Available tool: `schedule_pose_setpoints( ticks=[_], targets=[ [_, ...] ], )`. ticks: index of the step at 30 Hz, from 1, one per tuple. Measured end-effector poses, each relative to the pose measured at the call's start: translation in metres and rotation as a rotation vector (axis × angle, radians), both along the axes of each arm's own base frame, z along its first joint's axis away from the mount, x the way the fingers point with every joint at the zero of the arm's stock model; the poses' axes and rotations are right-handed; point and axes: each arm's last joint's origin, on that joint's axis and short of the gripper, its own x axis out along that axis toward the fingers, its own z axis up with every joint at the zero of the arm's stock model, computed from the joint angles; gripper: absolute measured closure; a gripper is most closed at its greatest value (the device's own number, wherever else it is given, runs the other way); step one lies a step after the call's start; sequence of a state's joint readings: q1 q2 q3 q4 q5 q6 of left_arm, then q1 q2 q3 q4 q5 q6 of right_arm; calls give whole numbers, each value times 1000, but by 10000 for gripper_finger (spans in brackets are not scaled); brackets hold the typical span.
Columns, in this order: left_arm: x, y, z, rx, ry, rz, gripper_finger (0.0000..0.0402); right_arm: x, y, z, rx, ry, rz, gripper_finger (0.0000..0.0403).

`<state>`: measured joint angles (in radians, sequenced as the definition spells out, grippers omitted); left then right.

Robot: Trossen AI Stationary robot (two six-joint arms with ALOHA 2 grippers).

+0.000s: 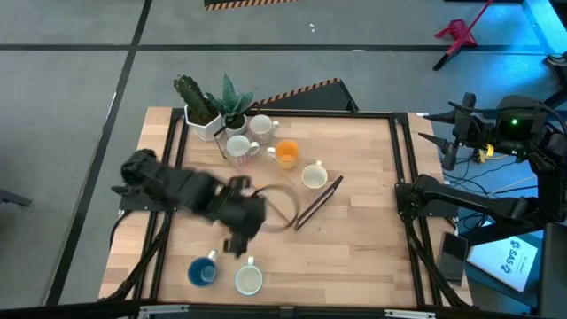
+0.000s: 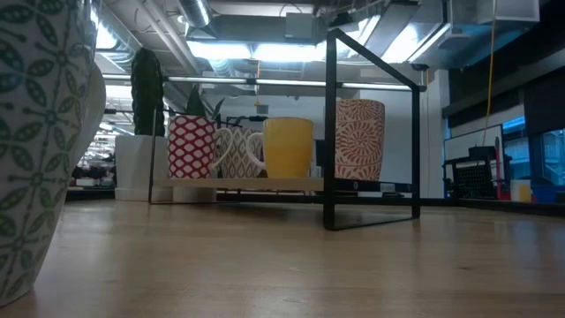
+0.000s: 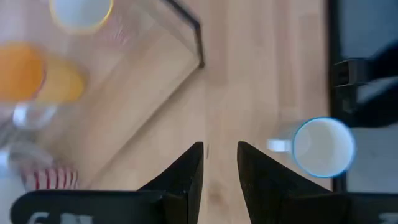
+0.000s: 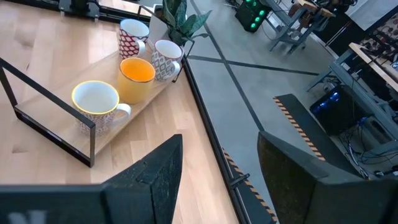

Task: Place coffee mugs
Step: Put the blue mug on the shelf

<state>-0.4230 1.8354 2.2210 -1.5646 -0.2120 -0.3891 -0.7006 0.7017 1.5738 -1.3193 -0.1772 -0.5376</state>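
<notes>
I should reach the blue mug with my left gripper and grab its rim (image 1: 194, 266), so the blue mug's handle (image 1: 213, 254) stays free.
Four mugs stand on the wooden tray (image 1: 297, 190): two patterned white ones (image 1: 237, 146) (image 1: 261, 127), the orange one (image 1: 285, 152) and a yellow-rimmed one (image 1: 314, 175). The blue mug (image 1: 202, 270) and a white mug (image 1: 249, 279) stand on the table near its near edge. My left gripper (image 1: 237, 244) (image 3: 221, 165) hovers above bare table between the tray and these two, open with a narrow gap and empty. A blue-rimmed mug (image 3: 323, 147) shows beside it. My right gripper (image 4: 217, 168) waits open off the table's right far corner.
A black wire frame (image 1: 317, 202) (image 2: 371, 132) stands up from the tray's end. Two white pots with green plants (image 1: 211, 111) sit at the far left corner. A leaf-patterned mug (image 2: 35, 132) looms close in the low view. Bare wood (image 1: 354, 248) lies right of the near mugs.
</notes>
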Motion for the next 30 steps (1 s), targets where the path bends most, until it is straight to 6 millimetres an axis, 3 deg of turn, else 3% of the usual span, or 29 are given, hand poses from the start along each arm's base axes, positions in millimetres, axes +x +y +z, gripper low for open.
schedule_pose_setpoints(
  ticks=[7,12,17,21,30],
  targets=[
    [-51,-63,-45,-41,92,255,311,0,0,0,-12,6,6,207],
    [-75,-91,-84,-43,209,354,311,0,0,0,-14,7,7,207],
    [-87,-111,-115,-99,222,399,311,0,0,0,-15,7,8,207],
    [-101,-114,-131,-136,209,444,311,0,0,0,-15,8,8,207],
    [-126,-95,-148,-250,190,428,311,0,0,0,-22,12,12,207]
  ],
)
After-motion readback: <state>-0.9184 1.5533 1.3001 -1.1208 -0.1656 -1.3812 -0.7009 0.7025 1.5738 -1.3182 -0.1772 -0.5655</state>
